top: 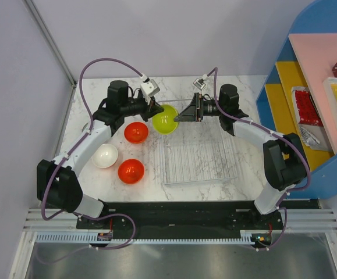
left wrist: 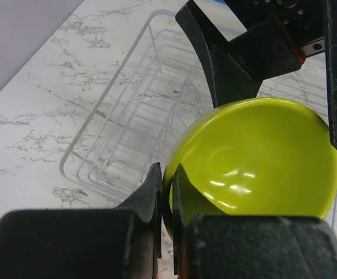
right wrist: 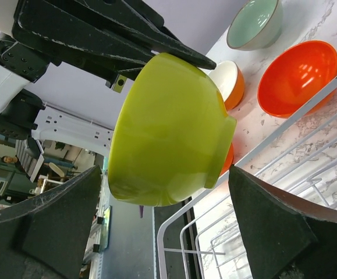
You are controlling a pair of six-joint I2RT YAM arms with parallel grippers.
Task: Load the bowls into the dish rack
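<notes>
The lime-green bowl's rim and foot lie between my right gripper's fingers, so it is time to close on the bowl, as closing now would catch it.
My left gripper (top: 156, 110) (left wrist: 163, 174) is shut on the rim of a lime-green bowl (top: 164, 119) (left wrist: 261, 157) (right wrist: 168, 128). It holds the bowl in the air above the far left corner of the clear dish rack (top: 200, 157) (left wrist: 116, 133) (right wrist: 160, 250). My right gripper (top: 181, 115) (right wrist: 165, 174) is open, its fingers (left wrist: 215, 64) standing either side of the bowl without touching it. Two red-orange bowls (top: 136, 132) (top: 131, 171) and a white bowl (top: 105, 156) sit on the table left of the rack. A pale mint bowl (right wrist: 255, 23) shows beyond them in the right wrist view.
A blue shelf unit (top: 325, 87) with pink and yellow shelves holding packets stands at the right of the table. A grey wall runs along the table's left side. The arms' black base plate (top: 180, 212) lies along the near edge.
</notes>
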